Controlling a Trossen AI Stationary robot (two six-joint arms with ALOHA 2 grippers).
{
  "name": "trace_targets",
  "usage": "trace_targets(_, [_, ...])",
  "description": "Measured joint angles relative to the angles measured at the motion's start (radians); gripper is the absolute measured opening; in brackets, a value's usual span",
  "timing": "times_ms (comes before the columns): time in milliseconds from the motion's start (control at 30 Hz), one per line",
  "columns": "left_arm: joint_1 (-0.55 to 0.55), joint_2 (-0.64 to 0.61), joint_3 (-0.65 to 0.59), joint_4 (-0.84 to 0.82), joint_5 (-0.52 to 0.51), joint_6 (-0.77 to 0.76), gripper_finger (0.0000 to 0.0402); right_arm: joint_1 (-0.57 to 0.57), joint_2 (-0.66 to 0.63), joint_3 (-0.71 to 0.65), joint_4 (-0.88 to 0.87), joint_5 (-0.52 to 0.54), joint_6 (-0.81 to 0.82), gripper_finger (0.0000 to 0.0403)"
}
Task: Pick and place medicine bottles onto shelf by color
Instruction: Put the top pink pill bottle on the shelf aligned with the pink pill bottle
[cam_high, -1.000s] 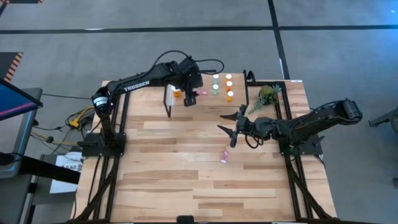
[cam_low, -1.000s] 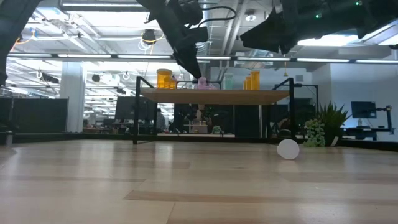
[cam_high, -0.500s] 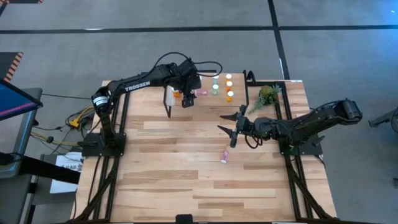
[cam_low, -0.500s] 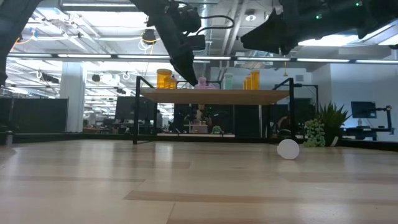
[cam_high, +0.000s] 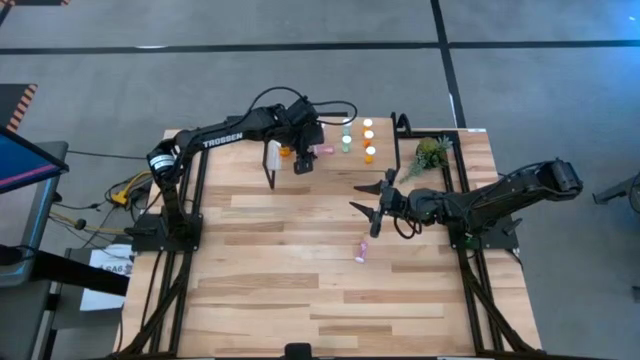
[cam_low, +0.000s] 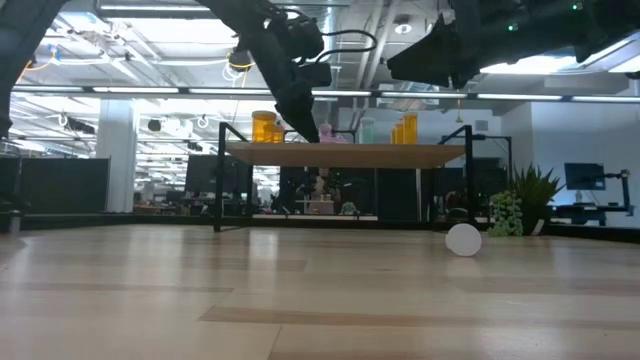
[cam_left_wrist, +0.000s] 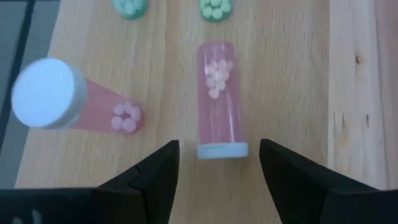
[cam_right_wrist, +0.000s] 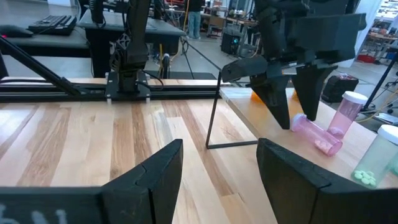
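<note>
The left gripper grabs the lying pink bottle by its white cap (cam_left_wrist: 222, 150) next, to set that bottle upright beside the standing pink bottle (cam_left_wrist: 93, 102).
The shelf (cam_high: 385, 160) stands at the table's far side with orange (cam_high: 369, 153), green (cam_high: 347, 145) and pink bottles on it. One pink bottle (cam_left_wrist: 221, 93) lies on its side on the shelf, its white cap toward my left gripper (cam_left_wrist: 219, 147). That gripper is open, and its fingers stand on either side of the cap end without touching it. An upright pink bottle (cam_left_wrist: 56, 96) stands beside it. Another pink bottle (cam_high: 360, 252) lies on the table. My right gripper (cam_high: 372, 207) is open and empty above mid-table, just beyond it.
A small green plant (cam_high: 430, 153) stands at the shelf's right end. An orange bottle (cam_high: 285, 150) stands on the shelf's left part, close to my left gripper. Bare wooden table (cam_high: 270, 290) lies toward the near edge.
My left gripper has shifted a little toward the table's left edge above the shelf. The bottles have stayed where they were.
</note>
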Motion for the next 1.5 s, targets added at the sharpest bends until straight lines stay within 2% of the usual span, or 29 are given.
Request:
trace_targets(367, [0.0, 0.0, 0.0, 0.012, 0.027, 0.004, 0.0205, 0.0, 0.0, 0.0, -0.002, 0.0, 0.0, 0.0228])
trace_targets(733, [0.0, 0.0, 0.0, 0.0, 0.026, -0.001, 0.0125, 0.0, 0.0, 0.0, -0.002, 0.0, 0.0, 0.0228])
trace_targets(1000, [0.0, 0.0, 0.001, -0.002, 0.025, -0.002, 0.0105, 0.0, 0.0, 0.0, -0.002, 0.0, 0.0, 0.0228])
trace_targets(1267, [-0.01, 0.0, 0.065, -0.103, 0.023, -0.006, 0.0104, -0.002, 0.0, 0.0, -0.002, 0.0, 0.0, 0.0228])
trace_targets(1500, [-0.059, -0.003, 0.154, -0.279, 0.024, -0.021, 0.0104, -0.002, 0.0, 0.0, -0.001, 0.0, 0.0, 0.0228])
